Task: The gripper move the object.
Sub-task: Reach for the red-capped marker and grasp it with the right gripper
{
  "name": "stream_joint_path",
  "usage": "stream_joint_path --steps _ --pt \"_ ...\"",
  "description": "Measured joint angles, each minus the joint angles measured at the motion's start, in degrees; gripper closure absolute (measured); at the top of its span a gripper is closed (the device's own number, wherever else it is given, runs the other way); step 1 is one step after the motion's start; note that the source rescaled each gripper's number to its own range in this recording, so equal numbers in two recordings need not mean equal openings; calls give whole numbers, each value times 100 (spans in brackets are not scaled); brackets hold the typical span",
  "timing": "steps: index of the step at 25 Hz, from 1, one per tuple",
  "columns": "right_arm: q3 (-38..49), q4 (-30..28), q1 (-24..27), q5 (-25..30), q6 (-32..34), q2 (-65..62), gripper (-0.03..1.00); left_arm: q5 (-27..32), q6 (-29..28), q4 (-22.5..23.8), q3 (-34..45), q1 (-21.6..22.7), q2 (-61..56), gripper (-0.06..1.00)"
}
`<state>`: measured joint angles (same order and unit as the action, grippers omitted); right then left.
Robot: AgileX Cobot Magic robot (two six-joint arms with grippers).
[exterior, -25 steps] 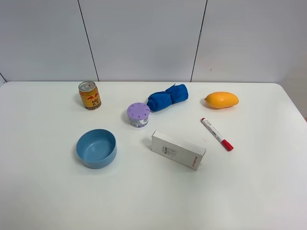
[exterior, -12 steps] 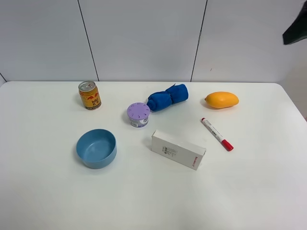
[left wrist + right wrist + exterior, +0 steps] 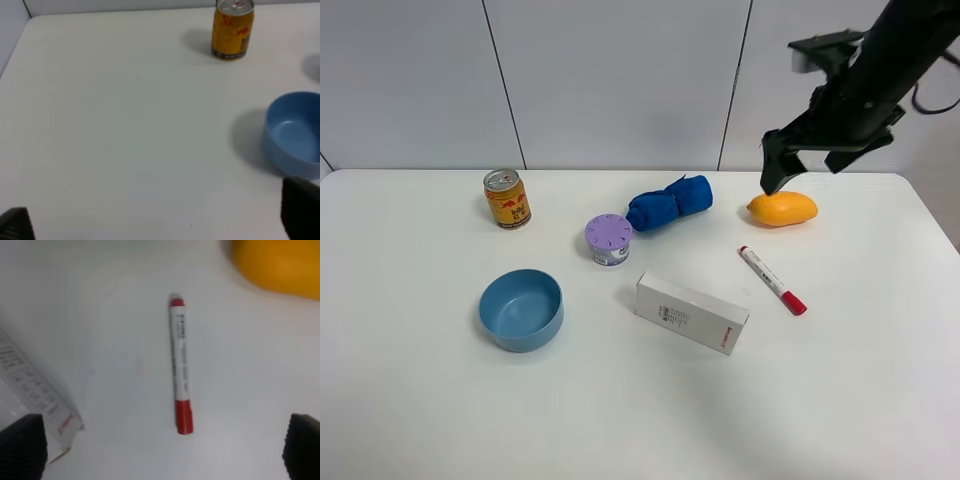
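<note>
I will next grab the marker pen by its white body [image 3: 763, 270] [image 3: 181, 352] with my right gripper to move it.
The marker pen [image 3: 772, 280], white with a red cap, lies on the white table [image 3: 420, 420] right of centre, between a white box [image 3: 692, 313] and a mango [image 3: 782, 208]. My right gripper [image 3: 802, 172] hangs in the air above the mango, on a dark arm that comes in from the upper right. Its jaws are wide open and empty. In the right wrist view the pen [image 3: 180, 365] lies well below and between the two fingertips [image 3: 22, 445], untouched. My left gripper [image 3: 157, 222] is open and empty over bare table, out of the high view.
A blue bowl [image 3: 521, 309] sits at the left, with a yellow can [image 3: 507, 198] behind it. A purple-lidded tub [image 3: 608, 240] and a rolled blue cloth [image 3: 668, 203] sit at the centre back. The box's red end [image 3: 65, 425] lies near the pen.
The right arm has come into the high view from the upper right and moved down and left, to above the mango. The objects on the table have not moved.
</note>
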<state>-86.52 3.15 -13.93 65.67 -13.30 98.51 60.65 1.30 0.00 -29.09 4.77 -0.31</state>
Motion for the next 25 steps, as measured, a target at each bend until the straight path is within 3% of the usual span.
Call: stream_joint_path --steps 15,25 --pt "0 -728 -7 -299 92 1531 5 0 0 0 0 0 0 -6" --pt "0 -778 -7 -586 92 2354 5 0 0 0 0 0 0 -6"
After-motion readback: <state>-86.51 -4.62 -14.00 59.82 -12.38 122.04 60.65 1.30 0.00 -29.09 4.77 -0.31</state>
